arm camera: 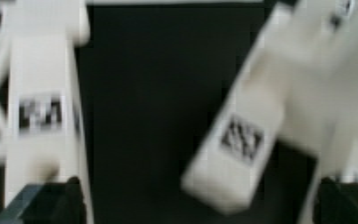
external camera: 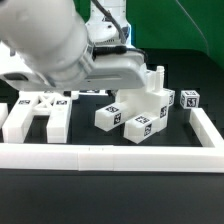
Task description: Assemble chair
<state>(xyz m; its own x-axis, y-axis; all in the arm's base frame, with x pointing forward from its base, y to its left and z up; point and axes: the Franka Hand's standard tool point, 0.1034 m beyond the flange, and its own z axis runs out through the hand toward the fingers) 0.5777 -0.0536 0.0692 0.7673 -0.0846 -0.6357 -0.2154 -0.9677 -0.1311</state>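
Note:
I need to join the H-shaped frame to the taller piece, so my gripper should next grab the frame by a long side post (external camera: 18, 121).
The chair's white tagged parts lie on the black table. An H-shaped frame (external camera: 40, 115) is at the exterior view's left. Two blocky pieces (external camera: 115, 115) (external camera: 145, 123) lie in the middle with a taller piece (external camera: 157, 85) behind them. A small tagged cube (external camera: 190, 98) is at the right. The arm's hand (external camera: 130, 68) hangs over the middle parts; its fingers do not show there. In the blurred wrist view my gripper (arm camera: 194, 203) is open, its dark fingers (arm camera: 43, 200) wide apart. A long tagged part (arm camera: 247, 135) ends between them untouched. Another tagged part (arm camera: 43, 110) lies beside it.
A long white border rail (external camera: 110, 157) runs along the front and up the exterior view's right side (external camera: 207, 125). The arm's bulky white body (external camera: 50, 40) hides the back left of the table.

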